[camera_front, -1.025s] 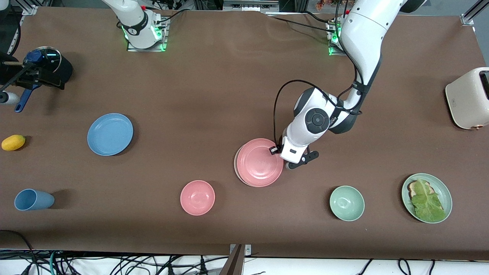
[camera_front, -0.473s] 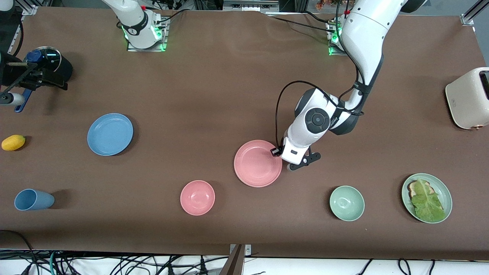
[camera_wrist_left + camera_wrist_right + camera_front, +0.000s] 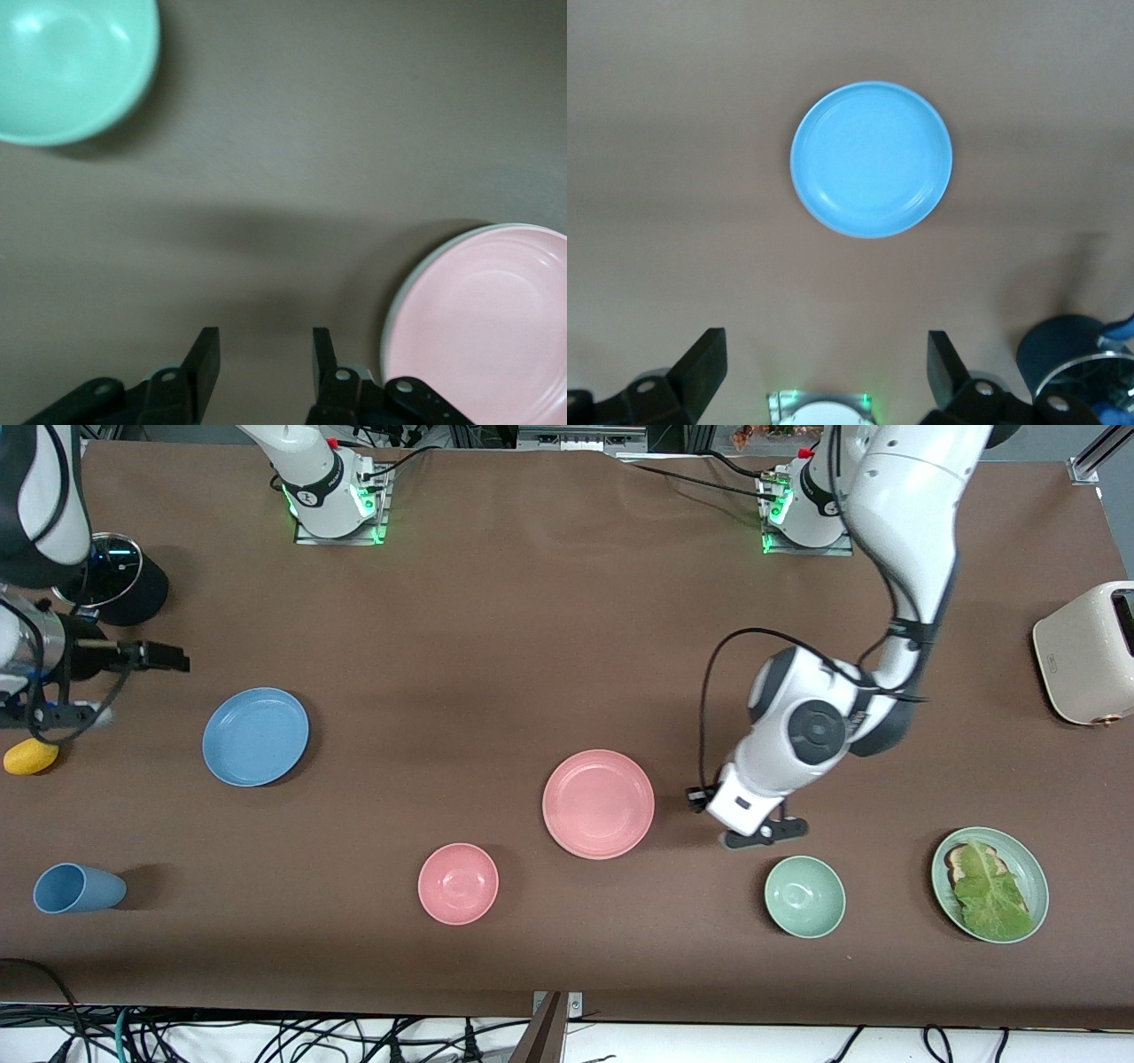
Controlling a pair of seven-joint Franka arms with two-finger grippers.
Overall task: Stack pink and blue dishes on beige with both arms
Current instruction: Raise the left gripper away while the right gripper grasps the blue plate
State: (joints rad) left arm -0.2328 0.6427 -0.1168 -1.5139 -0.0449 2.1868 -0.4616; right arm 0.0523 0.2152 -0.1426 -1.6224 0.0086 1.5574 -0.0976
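My right gripper grabs the blue plate by its rim (image 3: pixel 255 781) next, so that the blue plate gets stacked onto the pink plate (image 3: pixel 598 803).
The pink plate (image 3: pixel 598 803) lies flat on the beige plate, mid-table. Only a pale sliver of the beige plate's rim (image 3: pixel 386 329) shows beside the pink plate (image 3: pixel 487 328) in the left wrist view. My left gripper (image 3: pixel 263 341) is open and empty over bare table, between the pink plate and the green bowl. The blue plate (image 3: pixel 255 736) lies alone toward the right arm's end. My right gripper (image 3: pixel 824 343) is wide open and empty, high over that table end, apart from the blue plate (image 3: pixel 871 159).
A pink bowl (image 3: pixel 458 883), a green bowl (image 3: pixel 804 896) and a blue cup (image 3: pixel 75 887) stand along the near side. A lettuce plate (image 3: pixel 990 883) and a toaster (image 3: pixel 1085 651) are at the left arm's end. A lemon (image 3: pixel 31 755) and a black pot (image 3: pixel 120 576) are at the right arm's end.
The left gripper let the pink plate down flat on the beige one and drew away toward the green bowl. The right arm swung in over its table end, toward the blue plate.
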